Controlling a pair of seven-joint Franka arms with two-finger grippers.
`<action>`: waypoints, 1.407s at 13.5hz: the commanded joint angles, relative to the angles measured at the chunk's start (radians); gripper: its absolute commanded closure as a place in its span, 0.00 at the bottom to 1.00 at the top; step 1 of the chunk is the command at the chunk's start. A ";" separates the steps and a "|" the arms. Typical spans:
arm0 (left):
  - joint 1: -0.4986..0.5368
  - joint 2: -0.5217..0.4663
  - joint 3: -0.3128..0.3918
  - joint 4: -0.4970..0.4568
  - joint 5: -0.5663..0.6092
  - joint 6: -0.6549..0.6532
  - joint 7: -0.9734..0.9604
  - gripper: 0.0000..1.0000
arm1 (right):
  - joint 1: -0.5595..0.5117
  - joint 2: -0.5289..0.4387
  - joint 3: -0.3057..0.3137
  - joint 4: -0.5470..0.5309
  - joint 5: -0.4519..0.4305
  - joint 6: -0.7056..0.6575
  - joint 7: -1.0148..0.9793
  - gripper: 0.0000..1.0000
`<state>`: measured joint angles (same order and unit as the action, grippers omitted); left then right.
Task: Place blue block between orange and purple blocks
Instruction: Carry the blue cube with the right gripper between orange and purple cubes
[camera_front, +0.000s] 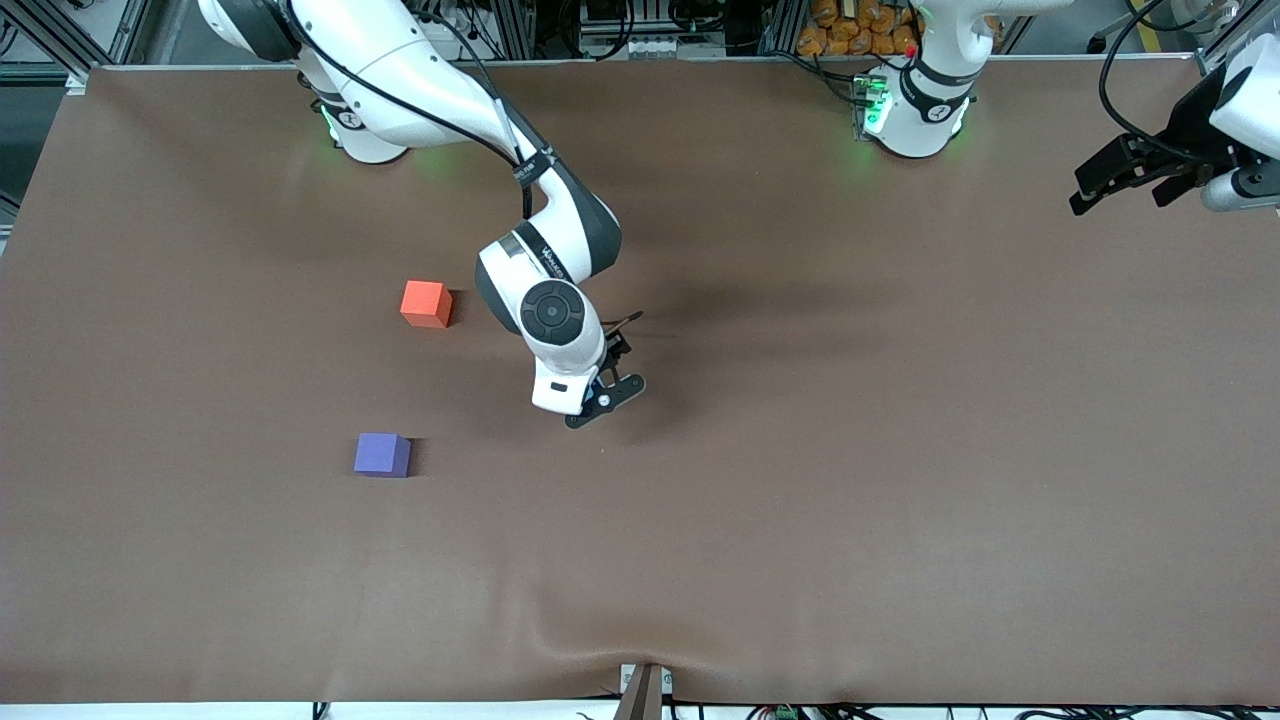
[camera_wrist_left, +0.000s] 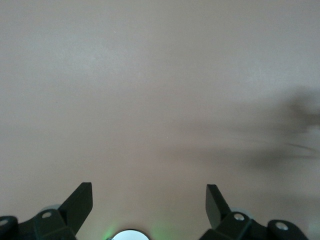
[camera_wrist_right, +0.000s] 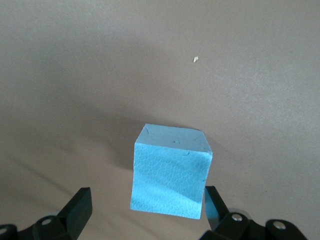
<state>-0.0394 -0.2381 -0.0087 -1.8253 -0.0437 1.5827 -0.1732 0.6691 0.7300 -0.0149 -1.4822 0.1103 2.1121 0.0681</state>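
Note:
My right gripper is to grab the blue block (camera_wrist_right: 171, 171) next by its opposite sides, to set it between the orange and purple blocks.
The blue block (camera_wrist_right: 171, 171) rests on the brown table between the open fingers of my right gripper (camera_wrist_right: 147, 197), close to one finger with a wide gap to the other. In the front view my right gripper (camera_front: 600, 395) is low over the table's middle and its hand hides the block. The orange block (camera_front: 426, 303) and the purple block (camera_front: 382, 454) sit apart toward the right arm's end, the purple one nearer the front camera. My left gripper (camera_front: 1110, 180) waits open and empty over the left arm's end; its wrist view (camera_wrist_left: 149, 192) shows only bare table.
A brown mat (camera_front: 800, 450) covers the table. A small pale crumb (camera_wrist_right: 195, 60) lies on it near the blue block. A clamp (camera_front: 645, 690) sits at the table's front edge.

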 joint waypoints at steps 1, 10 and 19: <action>-0.005 0.034 -0.011 0.044 0.015 -0.027 0.005 0.00 | 0.020 0.009 -0.011 -0.020 -0.023 0.040 0.029 0.00; 0.001 0.043 -0.056 0.112 0.050 -0.127 0.001 0.00 | 0.018 0.043 -0.013 -0.006 -0.061 0.071 0.079 0.00; -0.007 0.069 -0.056 0.120 0.050 -0.110 0.004 0.00 | 0.024 0.058 -0.013 0.000 -0.108 0.066 0.114 0.47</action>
<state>-0.0439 -0.1784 -0.0606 -1.7298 -0.0132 1.4836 -0.1750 0.6811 0.7770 -0.0250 -1.4830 0.0566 2.1766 0.1419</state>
